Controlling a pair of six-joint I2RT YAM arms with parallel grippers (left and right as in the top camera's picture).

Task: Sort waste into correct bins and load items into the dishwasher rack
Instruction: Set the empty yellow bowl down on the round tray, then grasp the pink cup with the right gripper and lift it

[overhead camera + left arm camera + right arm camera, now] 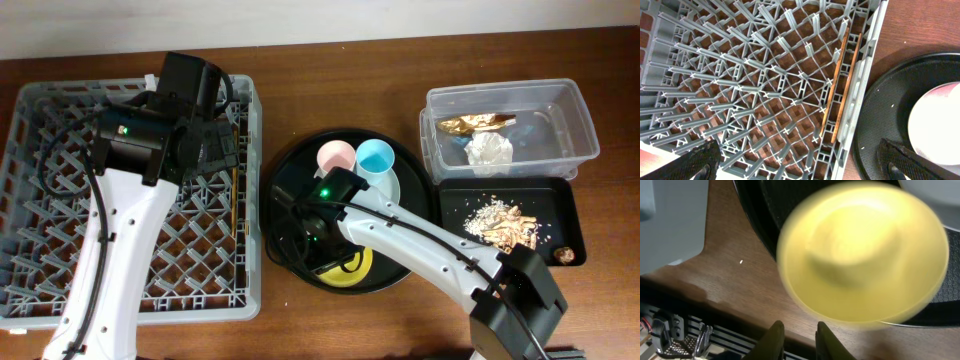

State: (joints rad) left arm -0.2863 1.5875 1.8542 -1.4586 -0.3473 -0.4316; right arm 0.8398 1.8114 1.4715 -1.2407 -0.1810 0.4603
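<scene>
The pink cup (335,155) next needs to be grabbed by its rim with my right gripper. Its body then stays free for my left gripper to load the cup into the rack.
The grey dishwasher rack (60,250) fills the left. The chopsticks (237,190) lie in it along its right wall, also in the left wrist view (840,85). My left gripper (215,148) hangs open and empty over that side of the rack (805,165). The pink cup (335,155), blue cup (377,157) and pale plate (395,190) sit on the round black serving tray (285,180). My right gripper (328,262) is over the yellow bowl (358,268) at the tray's front. In the right wrist view its fingers (797,325) are slightly apart with nothing between them, beside the blurred bowl (860,255).
The clear tub (580,120) at back right holds the gold foil wrapper (478,123) and white napkin (490,150). The shallow black tray (565,200) in front of it holds food scraps (505,225). The table's front edge lies just past the right fingers.
</scene>
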